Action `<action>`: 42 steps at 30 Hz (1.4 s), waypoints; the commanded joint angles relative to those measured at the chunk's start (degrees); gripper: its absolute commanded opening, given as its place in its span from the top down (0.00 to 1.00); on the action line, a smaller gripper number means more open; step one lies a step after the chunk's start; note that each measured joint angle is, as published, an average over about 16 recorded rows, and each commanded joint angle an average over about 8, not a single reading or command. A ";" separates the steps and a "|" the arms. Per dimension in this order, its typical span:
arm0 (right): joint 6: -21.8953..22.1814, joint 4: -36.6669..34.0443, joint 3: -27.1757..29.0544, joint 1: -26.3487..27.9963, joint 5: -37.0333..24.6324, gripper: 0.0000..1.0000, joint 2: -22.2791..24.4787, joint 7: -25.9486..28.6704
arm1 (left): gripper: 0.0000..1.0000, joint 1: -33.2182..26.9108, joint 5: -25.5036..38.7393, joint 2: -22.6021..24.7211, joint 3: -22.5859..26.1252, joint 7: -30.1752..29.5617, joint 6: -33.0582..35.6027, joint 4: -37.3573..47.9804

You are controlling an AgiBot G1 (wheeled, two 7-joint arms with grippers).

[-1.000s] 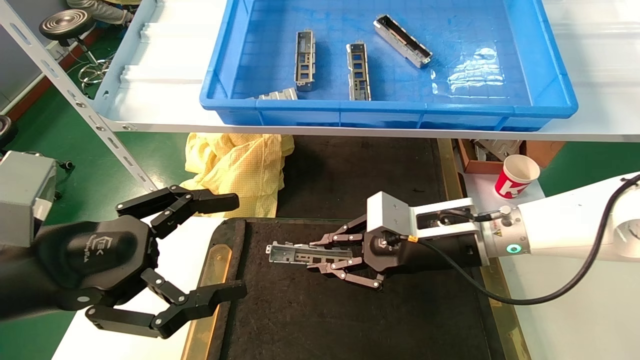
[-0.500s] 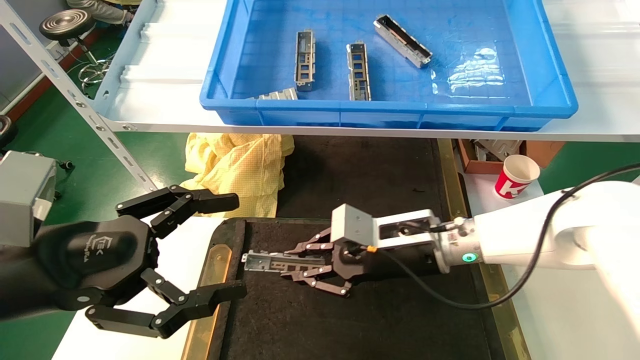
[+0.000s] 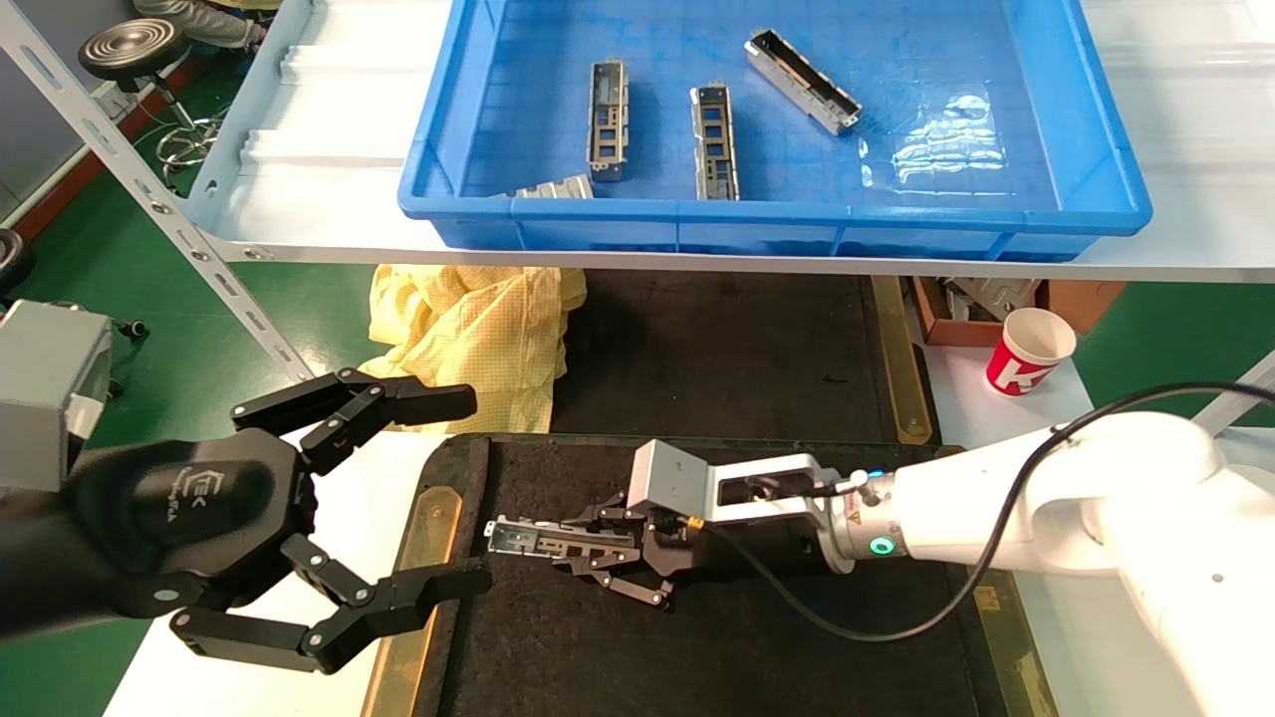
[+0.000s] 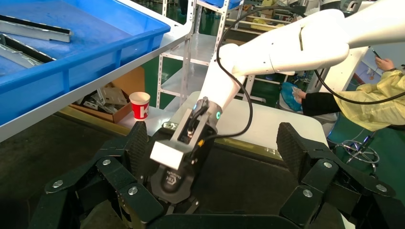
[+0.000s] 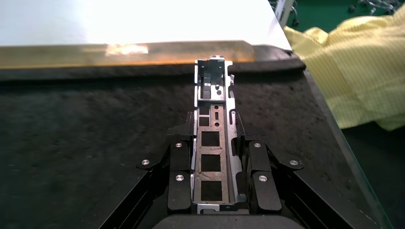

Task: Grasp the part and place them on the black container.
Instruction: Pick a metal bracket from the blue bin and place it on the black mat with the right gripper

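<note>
My right gripper should hold the silver part until it's about 4 cm farther outward, toward the brass-colored strip, and about 1 cm lower, and only then let go: the part's bottom is above the black container's rough surface.
The part (image 3: 538, 539), a narrow silver channel bracket with rectangular cut-outs, is held lengthwise in my right gripper (image 3: 590, 539), which is shut on its side walls. It sits low over the left part of the black container (image 3: 747, 637); I cannot tell whether it touches the rough surface. In the right wrist view the part (image 5: 210, 81) sticks out past the gripper (image 5: 213, 121) toward the container's brass-edged rim (image 5: 124, 50). My left gripper (image 3: 476, 488) hangs open at the container's left edge, holding nothing. In the left wrist view its fingers (image 4: 138, 140) frame the right gripper (image 4: 172, 176).
A blue crate (image 3: 1096, 129) with several more brackets stands on the white shelf above. Yellow cloth (image 3: 468, 329) lies behind the container's left end. A red paper cup (image 3: 1026, 354) and a cardboard box (image 3: 956, 309) sit at the right. A slanted shelf post (image 3: 149, 199) runs at the left.
My right gripper has carried the part leftward and lower over the black container, just a short way. The left arm has not moved.
</note>
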 commanded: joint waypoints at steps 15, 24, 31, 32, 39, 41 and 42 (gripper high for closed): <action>14.87 10.74 -4.08 -3.71 1.20 1.00 -0.31 3.64 | 0.00 0.00 0.00 0.00 0.00 0.00 0.00 0.00; 17.61 12.78 -7.08 -3.96 2.62 1.00 -0.32 4.94 | 0.00 0.00 0.00 0.00 0.00 0.00 0.00 0.00; 18.38 14.02 -9.18 -4.07 4.16 1.00 -0.31 5.04 | 0.00 0.00 0.00 0.00 0.00 0.00 0.00 0.00; 18.45 14.10 -9.47 -4.05 4.35 1.00 -0.30 5.04 | 0.00 0.00 0.00 0.00 0.00 0.00 0.00 0.00; 19.14 14.29 -11.50 -3.90 5.55 0.36 -0.28 4.81 | 0.00 0.00 0.00 0.00 0.00 0.00 0.00 0.00; 19.35 14.33 -12.05 -3.85 5.83 0.11 -0.28 4.57 | 0.00 0.00 0.00 0.00 0.00 0.00 0.00 0.00; 19.44 14.36 -12.31 -3.82 5.99 0.02 -0.27 4.44 | 0.00 0.00 0.00 0.00 0.00 0.00 0.00 0.00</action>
